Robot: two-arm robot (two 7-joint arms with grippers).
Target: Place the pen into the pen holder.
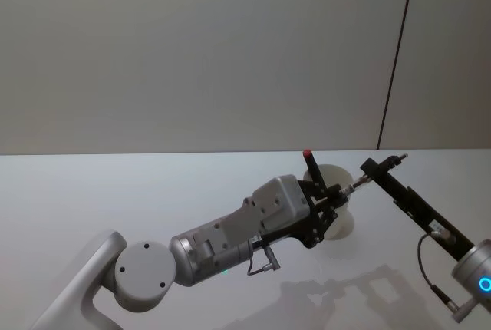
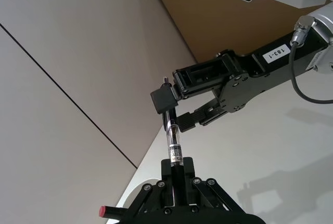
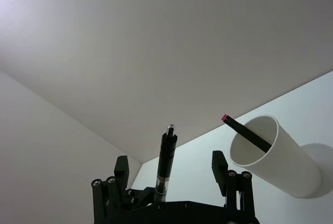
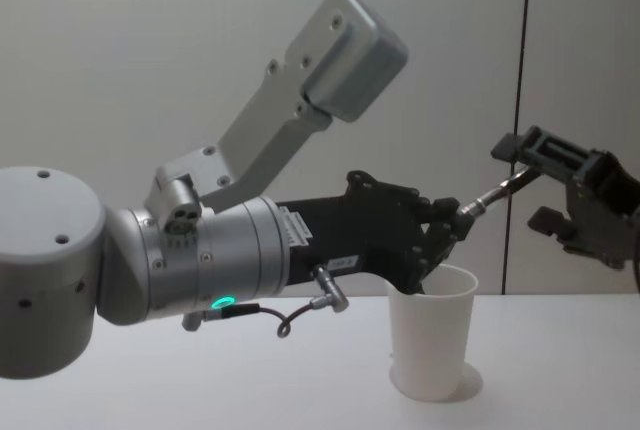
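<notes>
My right gripper grabs the pen by its black clip end (image 4: 522,181) next, to put the pen tip first into the white pen holder (image 4: 430,345).
The pen (image 2: 174,146), clear-barrelled with a black grip, is pinched at its labelled end by my left gripper (image 2: 177,164), which is shut on it. The left gripper (image 4: 455,220) hovers just above the rim of the pen holder (image 4: 432,335), a white paper cup standing on the table. The pen (image 4: 492,193) slants up to the right, its far tip between the spread fingers of my right gripper (image 4: 530,182), which is open. In the right wrist view the pen (image 3: 164,166) stands between the two fingers (image 3: 218,161), touching neither. The cup (image 3: 276,156) lies beyond.
A black pen with a red end (image 1: 307,153) leans in the cup. The white table (image 1: 115,192) stretches bare to the left of my left arm. A pale wall with a dark vertical seam (image 1: 395,61) rises behind.
</notes>
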